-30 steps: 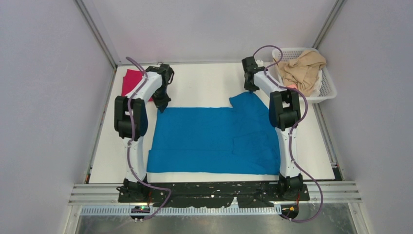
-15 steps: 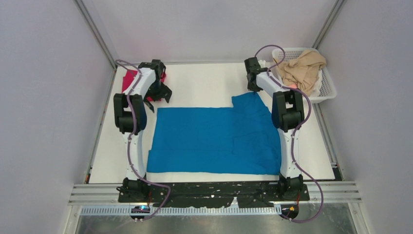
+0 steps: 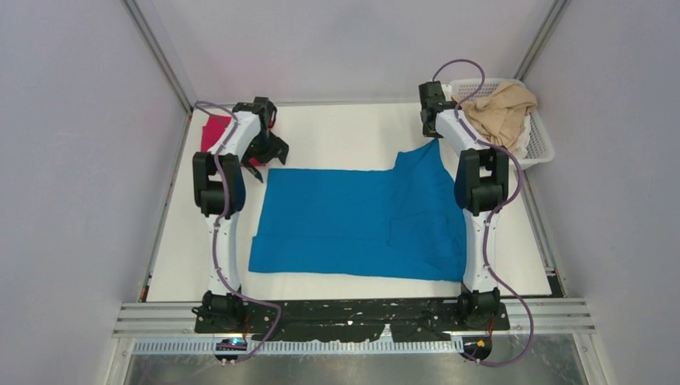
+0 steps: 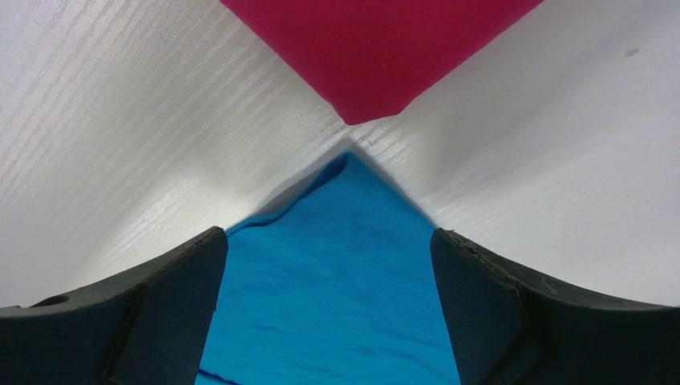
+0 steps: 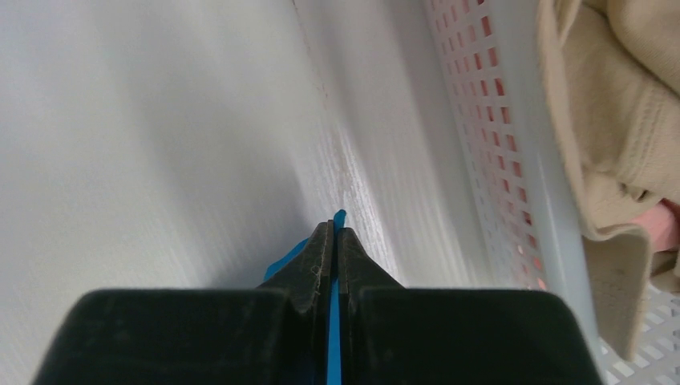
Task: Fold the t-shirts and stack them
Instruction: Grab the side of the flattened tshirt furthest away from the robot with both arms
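The blue t-shirt's flat corner (image 3: 271,172) (image 4: 346,172) is below my left gripper's fingers, so they would miss it if they closed now and need to first go lower.
The bright blue t-shirt (image 3: 361,220) lies spread flat across the white table (image 3: 337,136). My left gripper (image 3: 271,159) hovers open over the blue t-shirt's far left corner (image 4: 337,281), its jaws wide apart with nothing gripped (image 4: 325,241). The crimson t-shirt (image 3: 213,132) lies folded at the back left, and its corner (image 4: 377,48) sits just beyond the blue corner. My right gripper (image 3: 435,135) is shut on the blue t-shirt's far right corner, lifted into a peak. A sliver of blue cloth (image 5: 340,216) pokes out between the right gripper's closed jaws (image 5: 333,228).
A white mesh basket (image 3: 539,148) holding beige cloth (image 3: 497,112) stands at the back right, close beside the right gripper; its wall (image 5: 481,120) and the beige cloth (image 5: 617,120) show in the right wrist view. Metal frame posts and grey walls enclose the table.
My left gripper opened and let go of the blue t-shirt's far left corner. The right gripper pulled the far right corner back toward the basket, and the shirt shifted right.
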`<state>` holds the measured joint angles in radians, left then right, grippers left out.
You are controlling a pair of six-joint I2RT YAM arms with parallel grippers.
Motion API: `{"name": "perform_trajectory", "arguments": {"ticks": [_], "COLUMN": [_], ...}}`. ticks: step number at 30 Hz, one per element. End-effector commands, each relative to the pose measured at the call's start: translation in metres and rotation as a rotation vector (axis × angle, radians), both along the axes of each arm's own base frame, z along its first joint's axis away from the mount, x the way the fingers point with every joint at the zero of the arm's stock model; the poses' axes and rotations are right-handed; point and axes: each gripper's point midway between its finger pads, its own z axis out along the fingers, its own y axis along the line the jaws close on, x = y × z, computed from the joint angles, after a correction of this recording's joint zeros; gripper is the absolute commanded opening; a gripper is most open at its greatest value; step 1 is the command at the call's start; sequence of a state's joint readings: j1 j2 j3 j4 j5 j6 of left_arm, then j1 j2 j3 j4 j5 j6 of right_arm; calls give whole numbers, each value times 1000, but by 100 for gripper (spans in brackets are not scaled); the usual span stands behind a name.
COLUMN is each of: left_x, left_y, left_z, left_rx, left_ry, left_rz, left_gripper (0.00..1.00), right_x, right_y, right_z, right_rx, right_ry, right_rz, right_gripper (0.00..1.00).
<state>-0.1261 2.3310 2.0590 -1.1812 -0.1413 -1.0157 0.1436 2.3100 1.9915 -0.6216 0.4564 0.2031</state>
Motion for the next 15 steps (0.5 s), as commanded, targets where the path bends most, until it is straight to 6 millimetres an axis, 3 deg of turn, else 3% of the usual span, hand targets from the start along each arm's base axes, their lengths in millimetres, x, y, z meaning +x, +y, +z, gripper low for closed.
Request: {"name": "perform_trajectory", "arguments": {"ticks": [1, 6, 10, 15], "left_x": [17, 32, 47, 46], "left_y": [-1, -2, -7, -3], "left_z": [10, 3, -2, -1], "left_rx": [9, 6, -15, 30], "left_ry": [-63, -80, -116, -103], "left_rz": [23, 36, 46, 55], "left_gripper": [100, 97, 89, 82], "right_x": [18, 20, 21, 23], "right_y": [-10, -9, -7, -1], "right_z": [46, 46, 46, 48], "right_rx": [-49, -59, -45, -17], "right_ry": [-93, -88, -91, -108], "right_rz": [34, 59, 79, 94], "right_gripper": [6, 6, 6, 6]}}
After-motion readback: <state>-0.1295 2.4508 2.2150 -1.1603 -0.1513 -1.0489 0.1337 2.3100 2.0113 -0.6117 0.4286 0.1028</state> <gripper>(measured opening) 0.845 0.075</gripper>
